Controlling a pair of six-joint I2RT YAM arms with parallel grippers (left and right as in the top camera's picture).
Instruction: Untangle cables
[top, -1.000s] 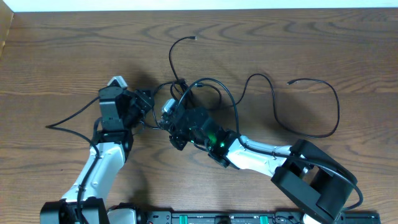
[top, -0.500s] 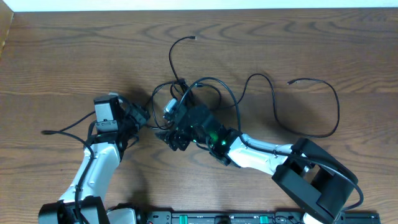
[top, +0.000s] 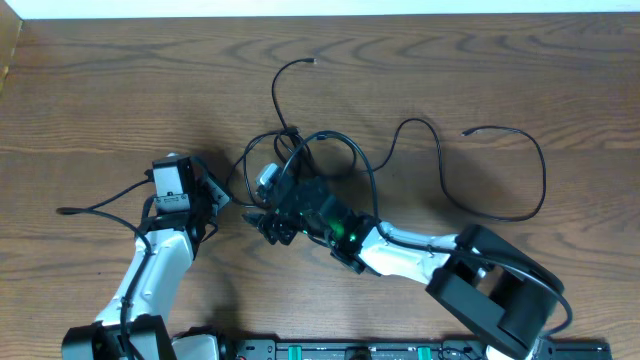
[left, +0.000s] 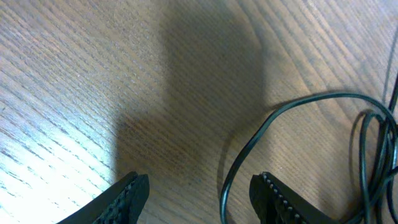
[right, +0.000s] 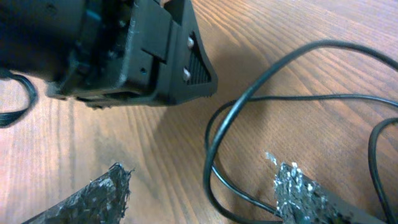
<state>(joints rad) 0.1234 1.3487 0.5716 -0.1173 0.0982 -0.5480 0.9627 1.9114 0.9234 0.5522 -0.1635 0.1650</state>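
Observation:
My right gripper takes hold of the cable bend (top: 252, 202) beside the knot next, away from my left gripper's loop, to pull the cables apart.
The black cables lie knotted in a tangle (top: 335, 136) at mid table. One strand runs up to a plug (top: 314, 62), and a long loop (top: 543, 178) trails right. The small white piece (top: 267, 176) by the knot is part of my right gripper. My left gripper (top: 220, 198) is open just left of the tangle. In its wrist view a black cable loop (left: 227, 180) lies loose on the wood between the fingers (left: 132, 191). My right gripper (top: 268, 223) is open below the knot. A cable bend (right: 210, 149) lies ungripped between its jaws (right: 199, 179).
The wooden table (top: 100, 90) carries everything. The left gripper's black body (right: 124, 50) fills the upper left of the right wrist view, close to my right fingers. A black wire (top: 100, 205) trails left from the left wrist. The table's far edge (top: 320, 16) runs along the top.
Both grippers have opened and let go of the cables. The left arm has drawn back to the left, and the right gripper has slid slightly down and left.

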